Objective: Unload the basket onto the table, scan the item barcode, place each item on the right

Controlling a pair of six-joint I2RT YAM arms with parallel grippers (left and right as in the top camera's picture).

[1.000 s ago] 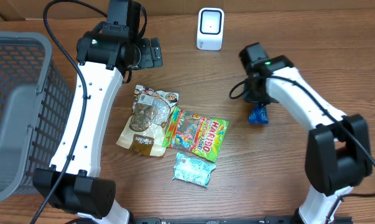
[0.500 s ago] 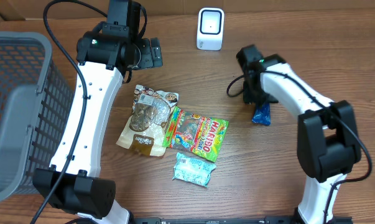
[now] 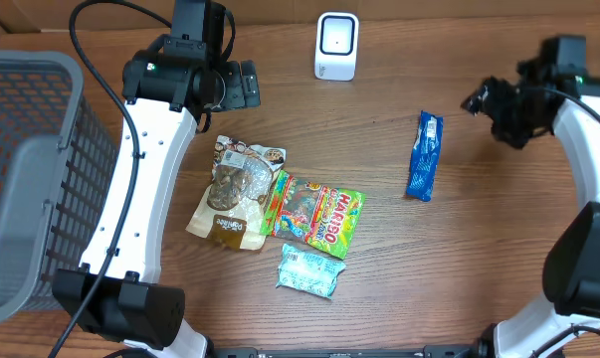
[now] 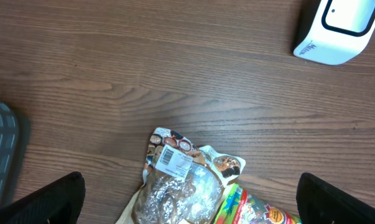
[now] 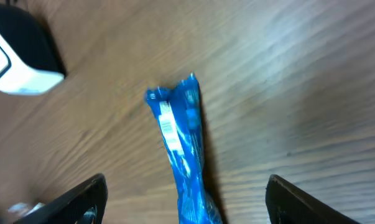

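My right gripper grabs the blue packet across its middle (image 3: 425, 158) (image 5: 189, 165) next, so the white label near the packet's end stays uncovered to scan.
The blue packet (image 3: 425, 156) lies flat on the wooden table, right of centre, with a white label near its top end; nothing holds it. My right gripper (image 3: 479, 101) hovers to its upper right, open and empty. In the right wrist view the blue packet (image 5: 182, 149) shows on the table below, between the spread fingers of the right gripper (image 5: 193, 205). The white scanner (image 3: 336, 46) stands at the back centre. My left gripper (image 3: 242, 85) hangs open and empty at the back left, above the brown snack pouch (image 4: 181, 186).
A brown snack pouch (image 3: 230, 189), a green candy bag (image 3: 314, 214) and a pale teal packet (image 3: 311, 270) lie together in the table's middle. A grey mesh basket (image 3: 31, 179) fills the left side. The scanner (image 4: 336, 31) shows in the left wrist view, and the scanner (image 5: 16, 56) in the right.
My right gripper opened and let go of the blue packet, then swung away to the upper right. The packet now lies stretched out on the table. The left arm stayed still.
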